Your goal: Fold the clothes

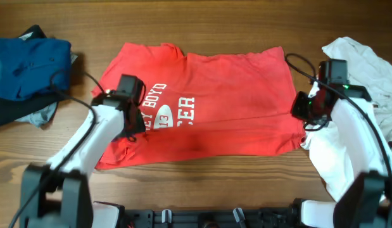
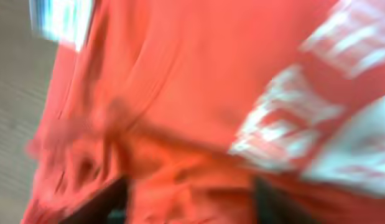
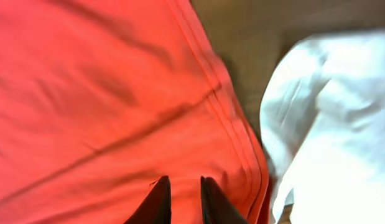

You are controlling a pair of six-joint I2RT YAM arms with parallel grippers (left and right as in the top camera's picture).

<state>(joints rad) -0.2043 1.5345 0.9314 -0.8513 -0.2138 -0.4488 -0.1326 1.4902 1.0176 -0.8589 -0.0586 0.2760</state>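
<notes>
The red T-shirt needs to be grabbed next by its far edge, opposite the hem end, with my left gripper, so that side can be folded over the lettering.
A red T-shirt (image 1: 208, 101) with white lettering lies spread on the wooden table, its lower left part folded over. My left gripper (image 1: 131, 101) is over the shirt's left side by the lettering. In the blurred left wrist view its fingers (image 2: 192, 202) stand partly open with bunched red cloth (image 2: 180, 93) between them. My right gripper (image 1: 304, 107) is at the shirt's right hem. In the right wrist view its fingers (image 3: 183, 193) are nearly together, with red cloth (image 3: 86, 93) in the narrow gap.
A blue garment (image 1: 28, 63) lies heaped at the far left. A white garment (image 1: 366, 69) lies at the right edge, next to the shirt's hem, and also shows in the right wrist view (image 3: 329, 124). Bare wood (image 1: 202, 177) runs along the front.
</notes>
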